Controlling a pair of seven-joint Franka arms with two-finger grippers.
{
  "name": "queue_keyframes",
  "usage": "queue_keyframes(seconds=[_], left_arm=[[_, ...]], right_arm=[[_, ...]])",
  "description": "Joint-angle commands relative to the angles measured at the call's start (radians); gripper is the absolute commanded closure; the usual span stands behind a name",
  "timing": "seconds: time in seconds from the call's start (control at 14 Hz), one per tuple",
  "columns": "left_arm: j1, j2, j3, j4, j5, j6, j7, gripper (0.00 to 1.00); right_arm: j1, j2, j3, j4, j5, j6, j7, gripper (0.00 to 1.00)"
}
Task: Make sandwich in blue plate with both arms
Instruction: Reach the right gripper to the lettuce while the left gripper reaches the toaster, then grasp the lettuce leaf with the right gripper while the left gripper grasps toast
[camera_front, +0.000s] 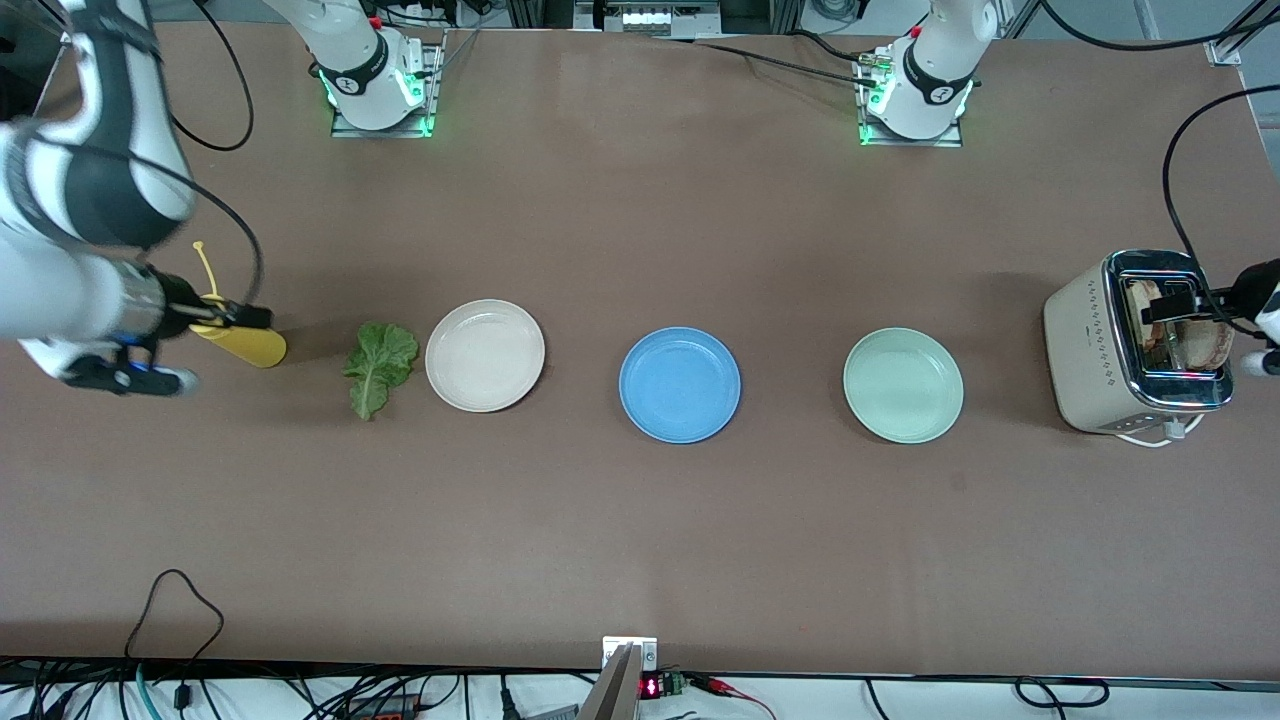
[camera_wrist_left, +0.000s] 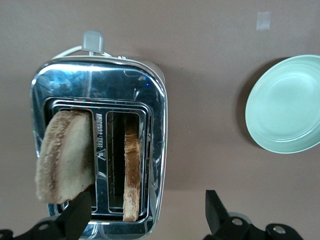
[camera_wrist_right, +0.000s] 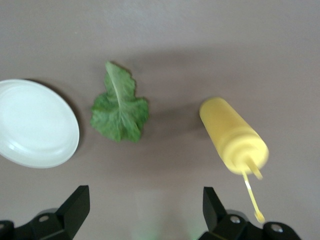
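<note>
My left gripper grabs the edge-on bread slice by its exposed crust end next, to start the sandwich on the blue plate.
The blue plate lies empty at the table's middle. Two toasted bread slices stand in the toaster at the left arm's end. In the left wrist view one slice leans up out of its slot and the other stands edge-on in the toaster. My left gripper hangs open over the toaster, one finger beside the leaning slice. A green lettuce leaf lies on the table. My right gripper is open and empty over a yellow bottle.
A cream-white plate lies beside the lettuce. A mint-green plate lies between the blue plate and the toaster. The yellow squeeze bottle stands upright at the right arm's end.
</note>
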Motion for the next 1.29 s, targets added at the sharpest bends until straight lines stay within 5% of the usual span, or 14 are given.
queue_keyframes(seconds=[0.0,0.29,0.57,1.0,1.14,1.21], left_arm=[[0.014,0.018,-0.008,-0.004,0.024,-0.001,0.017,0.0],[0.034,0.04,-0.008,-0.01,0.027,-0.009,0.028,0.0],[0.063,0.052,-0.006,-0.045,0.03,-0.003,0.065,0.07],[0.063,0.074,-0.008,-0.053,0.034,-0.007,0.051,0.83],[0.066,0.069,-0.008,-0.05,0.034,-0.01,0.063,0.97],[0.068,0.062,-0.008,-0.041,0.034,-0.021,0.066,0.99]], right_arm=[[0.028,0.021,0.001,-0.16,0.008,0.22,0.0,0.0],[0.057,0.04,0.001,-0.358,0.008,0.553,0.015,0.0],[0.075,0.124,0.001,-0.374,0.008,0.692,0.061,0.0],[0.074,0.211,0.001,-0.369,0.008,0.802,0.103,0.0],[0.068,0.228,0.001,-0.369,0.008,0.817,0.103,0.0],[0.068,0.234,0.001,-0.369,0.008,0.822,0.103,0.12]])
